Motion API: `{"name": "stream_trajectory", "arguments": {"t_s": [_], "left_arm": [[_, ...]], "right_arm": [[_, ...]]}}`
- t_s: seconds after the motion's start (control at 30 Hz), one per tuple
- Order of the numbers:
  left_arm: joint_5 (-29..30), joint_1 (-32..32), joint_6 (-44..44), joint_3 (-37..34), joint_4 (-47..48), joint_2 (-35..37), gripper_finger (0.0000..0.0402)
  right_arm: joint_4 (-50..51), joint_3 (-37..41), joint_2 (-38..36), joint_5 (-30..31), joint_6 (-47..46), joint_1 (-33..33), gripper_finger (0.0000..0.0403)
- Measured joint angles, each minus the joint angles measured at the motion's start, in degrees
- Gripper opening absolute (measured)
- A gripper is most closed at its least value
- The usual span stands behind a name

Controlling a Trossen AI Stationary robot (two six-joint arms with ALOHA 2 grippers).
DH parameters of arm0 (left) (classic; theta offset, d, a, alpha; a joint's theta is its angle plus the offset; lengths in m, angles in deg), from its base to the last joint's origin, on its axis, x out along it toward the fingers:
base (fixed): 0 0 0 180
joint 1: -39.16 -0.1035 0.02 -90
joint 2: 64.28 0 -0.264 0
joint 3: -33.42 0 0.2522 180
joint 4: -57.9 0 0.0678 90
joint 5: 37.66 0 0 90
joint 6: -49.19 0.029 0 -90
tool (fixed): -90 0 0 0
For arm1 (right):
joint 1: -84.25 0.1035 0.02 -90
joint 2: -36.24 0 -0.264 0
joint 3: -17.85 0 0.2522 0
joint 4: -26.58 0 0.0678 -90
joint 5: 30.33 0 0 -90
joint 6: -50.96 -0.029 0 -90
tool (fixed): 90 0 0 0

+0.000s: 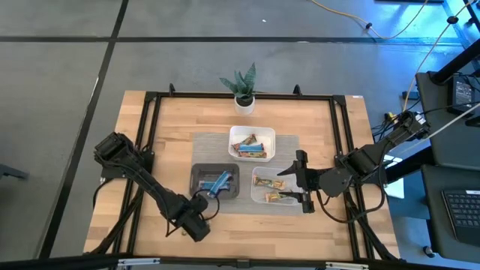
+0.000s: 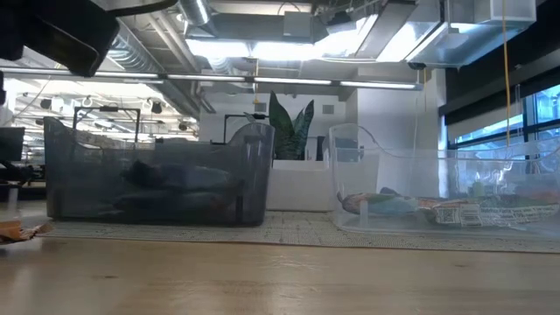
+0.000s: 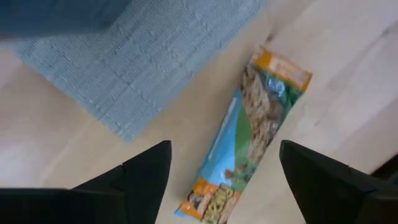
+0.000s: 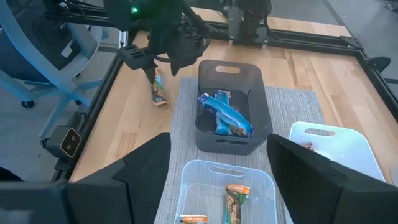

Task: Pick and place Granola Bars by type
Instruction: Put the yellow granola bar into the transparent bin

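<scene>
My left gripper needs to go lower first and then close on the bar, because my fingertips stop above the green-and-tan bar and wood shows between them.
A green-and-tan granola bar lies flat on the bare wood next to the grey mat's corner, also visible in the right wrist view. My left gripper hovers open above it with one finger on either side, not touching; from overhead the gripper hides the bar. Blue bars lie in the black tray. Brown and red bars lie in the white tray. Green-and-tan bars lie in the clear tray. My right gripper is open over the clear tray.
The three trays sit on a grey mat in the table's middle. A potted plant stands at the far edge. A black frame rail runs around the table. Bare wood shows to the mat's left and along the near edge.
</scene>
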Motion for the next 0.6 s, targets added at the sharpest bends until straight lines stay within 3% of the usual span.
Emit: {"name": "stream_trajectory", "arguments": {"t_s": [0.6], "left_arm": [[0.17,0.38,11.11,0.0,-2.94,-1.88,0.0292]], "right_arm": [[0.04,0.0,0.0,0.0,0.2,0.01,0.0268]]}}
